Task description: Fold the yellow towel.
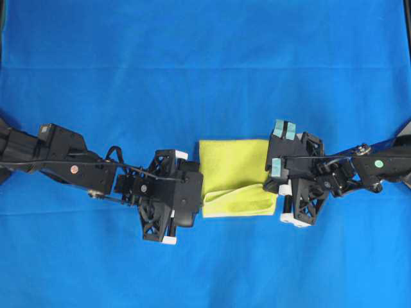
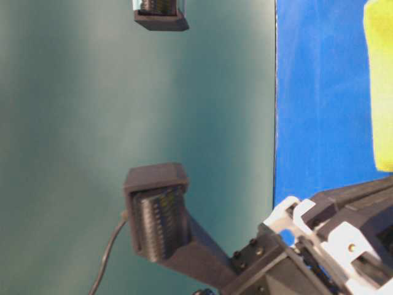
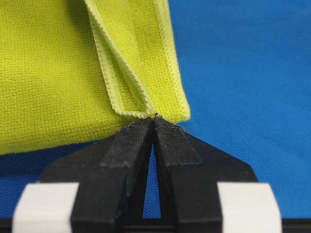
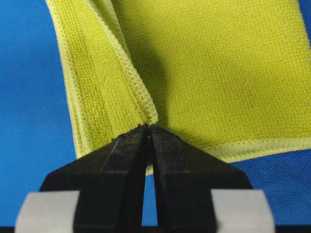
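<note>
The stitched hem rests on the towel's lower layer and would stay there, so it is time now for my right gripper to open.
The yellow towel (image 1: 234,173) lies folded on the blue cloth between my two arms, with a loose flap doubled over along its near edge (image 1: 239,200). My left gripper (image 1: 201,199) sits at the towel's near-left corner. In the left wrist view its black tips (image 3: 155,118) meet on the hemmed corner of the towel (image 3: 58,73). My right gripper (image 1: 273,191) is at the near-right side. There its tips (image 4: 148,126) are pressed together on a raised ridge of the towel's (image 4: 218,68) stitched hem, with layered edges to the left.
The large blue cloth (image 1: 205,64) covers the whole table around the towel. In the table-level view a strip of blue cloth (image 2: 319,92), a sliver of towel (image 2: 381,86) and black arm parts (image 2: 159,215) show against a teal wall.
</note>
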